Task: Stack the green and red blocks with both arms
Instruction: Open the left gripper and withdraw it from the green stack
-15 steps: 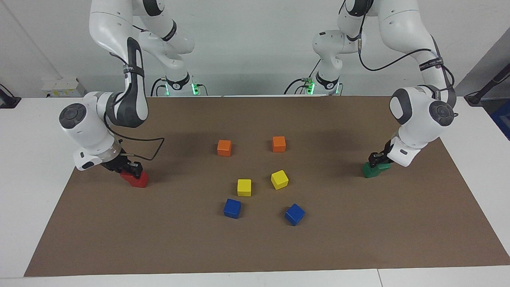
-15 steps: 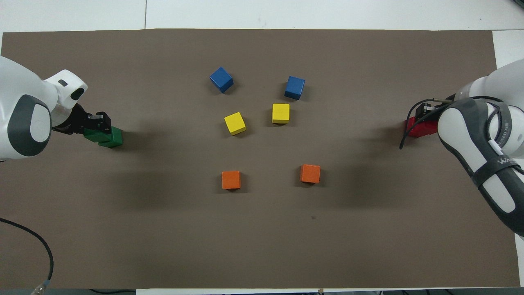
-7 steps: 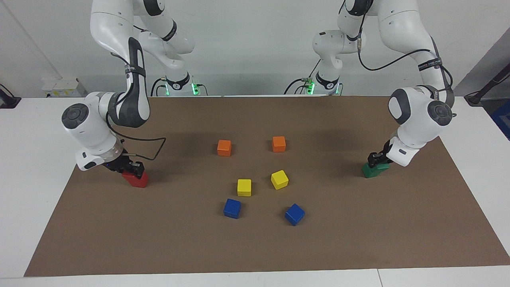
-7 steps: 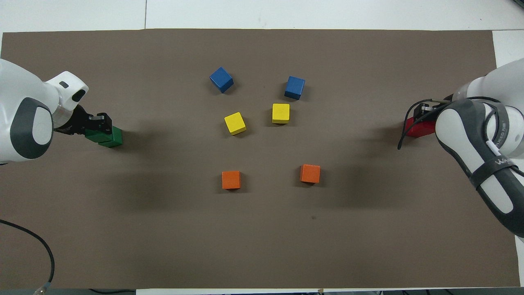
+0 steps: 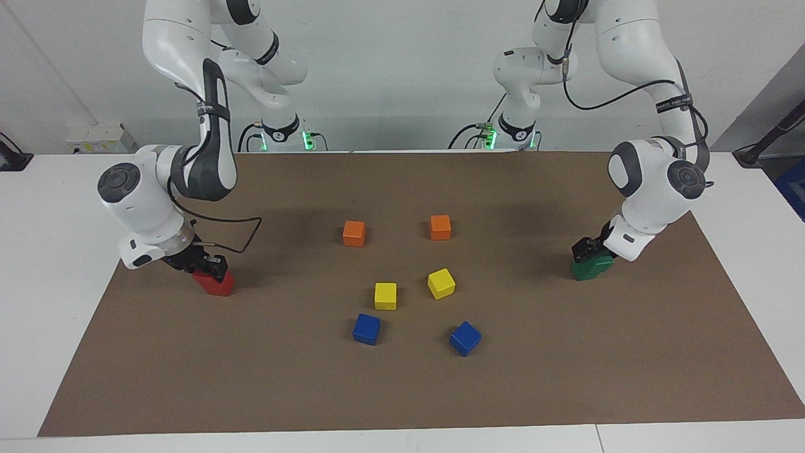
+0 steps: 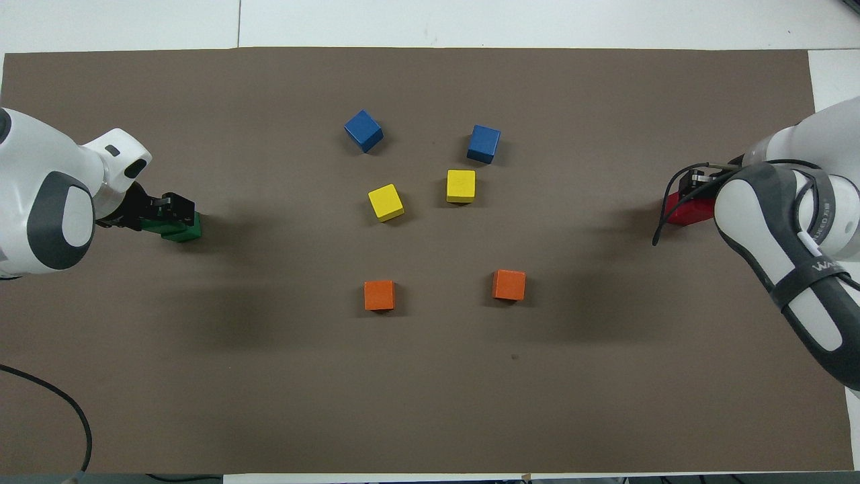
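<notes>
The upper red block sits flush on the lower one in the overhead view, so it is now time for my right gripper to open.
At the right arm's end of the mat, the red blocks [image 5: 217, 284] show as one red lump. My right gripper [image 5: 209, 269] sits low on top of it, shut on the upper red block. In the overhead view the right gripper [image 6: 695, 183] and forearm hide most of the red blocks [image 6: 686, 214]. At the left arm's end, the green blocks [image 5: 593, 269] stand as one compact pile. My left gripper [image 5: 585, 249] rests on the top of that pile. From overhead, the left gripper [image 6: 179, 208] covers the pile, and only an edge of the green blocks [image 6: 185, 232] shows.
In the middle of the brown mat [image 5: 402, 390] lie two orange cubes [image 5: 354, 233] [image 5: 440, 227], two yellow cubes [image 5: 385, 296] [image 5: 441, 283] and two blue cubes [image 5: 366, 328] [image 5: 465, 338]. The bases of my two white arms [image 5: 280, 75] [image 5: 522, 82] stand at the robots' edge of the table.
The upper green block still overhangs the lower one, and the left gripper has opened over the pile, barely shifting. The upper red block is still in the grip of the right gripper.
</notes>
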`<state>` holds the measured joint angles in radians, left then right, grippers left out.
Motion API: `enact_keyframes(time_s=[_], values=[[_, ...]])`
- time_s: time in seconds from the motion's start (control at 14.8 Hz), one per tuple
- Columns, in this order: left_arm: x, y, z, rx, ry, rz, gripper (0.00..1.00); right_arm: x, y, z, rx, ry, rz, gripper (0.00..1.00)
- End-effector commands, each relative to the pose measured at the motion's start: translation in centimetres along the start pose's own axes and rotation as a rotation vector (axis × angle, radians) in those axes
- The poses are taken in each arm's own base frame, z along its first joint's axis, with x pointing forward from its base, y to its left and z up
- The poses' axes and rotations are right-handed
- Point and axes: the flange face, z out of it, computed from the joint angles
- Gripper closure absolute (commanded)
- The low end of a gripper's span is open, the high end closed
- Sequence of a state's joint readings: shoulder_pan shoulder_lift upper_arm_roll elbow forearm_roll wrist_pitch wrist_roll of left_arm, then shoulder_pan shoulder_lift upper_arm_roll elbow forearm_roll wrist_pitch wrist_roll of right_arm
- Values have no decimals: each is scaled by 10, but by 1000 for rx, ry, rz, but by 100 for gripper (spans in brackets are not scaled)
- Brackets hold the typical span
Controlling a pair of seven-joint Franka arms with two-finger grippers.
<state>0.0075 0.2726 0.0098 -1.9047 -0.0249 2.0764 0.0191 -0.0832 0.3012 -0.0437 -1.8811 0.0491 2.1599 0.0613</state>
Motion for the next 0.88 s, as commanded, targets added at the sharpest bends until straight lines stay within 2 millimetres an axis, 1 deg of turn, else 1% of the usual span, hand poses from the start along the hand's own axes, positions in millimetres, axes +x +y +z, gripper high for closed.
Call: enact_keyframes(time_s=[0.0, 0.13, 0.2, 0.27, 0.4, 0.61, 0.67, 0.81], values=[[-7, -3, -19, -13, 28, 8, 0, -7, 0, -3, 11, 15, 21, 100], [-2, 1, -44, -12, 32, 15, 0, -6, 0, -4, 11, 18, 21, 100], [-1, 3, -59, -12, 29, 18, 0, -6, 1, -4, 11, 23, 21, 100], [-5, 7, -77, -13, 31, 24, 0, -6, 0, -4, 11, 23, 20, 100], [-24, 10, -112, -14, 32, 32, 0, -6, 1, -4, 11, 23, 21, 100], [-52, 8, -152, -16, 32, 31, 0, -6, 1, -3, 11, 22, 21, 91], [-61, 7, -166, -16, 38, 30, 0, -6, 2, -4, 11, 23, 22, 90], [-78, 6, -188, -17, 43, 28, 0, -6, 2, -4, 11, 23, 23, 81]])
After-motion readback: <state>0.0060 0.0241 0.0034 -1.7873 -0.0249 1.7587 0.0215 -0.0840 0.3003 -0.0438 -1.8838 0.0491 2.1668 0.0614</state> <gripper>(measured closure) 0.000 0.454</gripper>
